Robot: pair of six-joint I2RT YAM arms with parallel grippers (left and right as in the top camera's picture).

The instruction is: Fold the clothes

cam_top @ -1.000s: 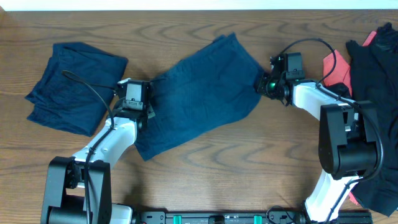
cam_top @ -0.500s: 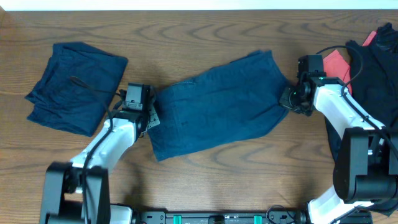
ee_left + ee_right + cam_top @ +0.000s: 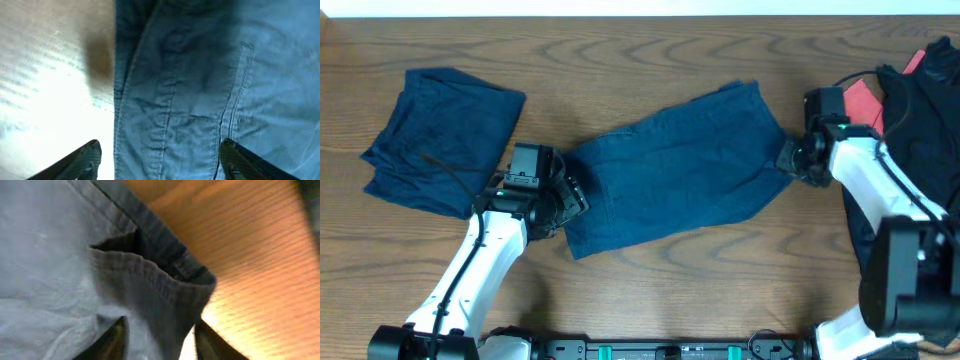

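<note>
The left end of the navy shorts (image 3: pixel 670 165) lies right under my open left gripper, and my left gripper should grab them there next. Then it can fold that end of the shorts inward.
A pair of navy shorts (image 3: pixel 670 165) lies spread flat across the middle of the table, tilted up toward the right. My left gripper (image 3: pixel 570 196) is at its left edge, open; in the left wrist view the fingers (image 3: pixel 82 160) straddle the stitched hem of the shorts (image 3: pixel 200 100), which lies flat. My right gripper (image 3: pixel 790 158) is at the right corner of the shorts, open. In the right wrist view a rumpled fold of the cloth (image 3: pixel 150 275) sits loose between the right gripper's (image 3: pixel 160 342) jaws.
Another navy garment (image 3: pixel 440 135) lies folded at the far left. A black garment (image 3: pixel 920 110) and a coral-red one (image 3: pixel 863 103) are piled at the right edge, behind the right arm. Bare wood shows along the front and back.
Both grippers have opened and let go of the shorts. The shorts were pulled to the right and flatter first, then stayed still. The left arm rose a little and shifted slightly toward the front.
</note>
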